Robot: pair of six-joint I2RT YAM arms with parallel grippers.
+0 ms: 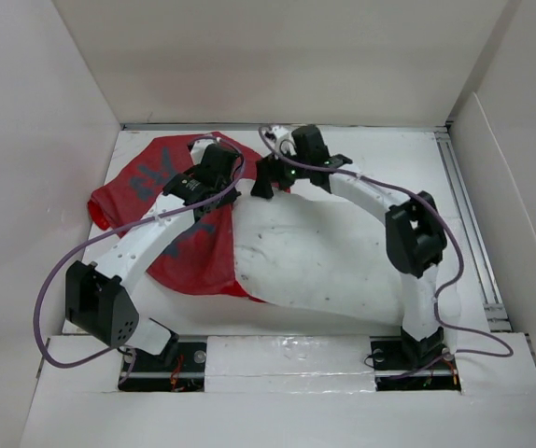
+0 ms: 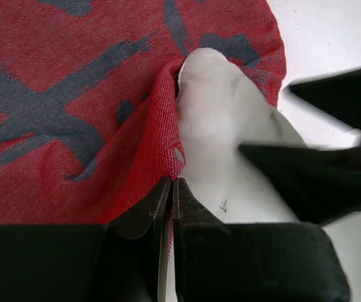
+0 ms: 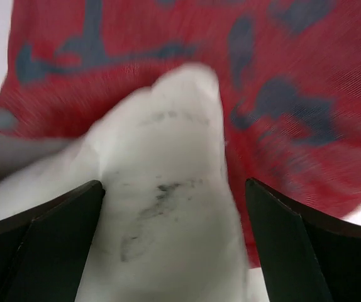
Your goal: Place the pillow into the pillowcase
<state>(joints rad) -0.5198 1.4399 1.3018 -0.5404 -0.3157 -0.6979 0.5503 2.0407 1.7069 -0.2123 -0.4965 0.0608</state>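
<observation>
My right gripper has its fingers wide apart on either side of the pillow's corner. The pillow would stay behind if I moved my right gripper sideways now.
The white pillow (image 1: 329, 257) lies across the middle of the table, its far-left corner poking into the red pillowcase (image 1: 142, 182). My left gripper (image 1: 216, 193) is shut on the pillowcase's opening hem; in the left wrist view the red edge (image 2: 161, 145) runs into the closed jaws (image 2: 171, 187) beside the pillow corner (image 2: 218, 113). My right gripper (image 1: 270, 177) stands open, its fingers wide on either side of the pillow corner (image 3: 168, 157), gripping nothing (image 3: 174, 187). Red pillowcase cloth with grey-blue marks (image 3: 281, 82) lies behind it.
White walls (image 1: 44, 140) box in the table on the left, back and right. A metal rail (image 1: 469, 215) runs along the right edge. Purple cables (image 1: 58, 271) loop off both arms. The right gripper's dark finger (image 2: 319, 182) crosses the left wrist view.
</observation>
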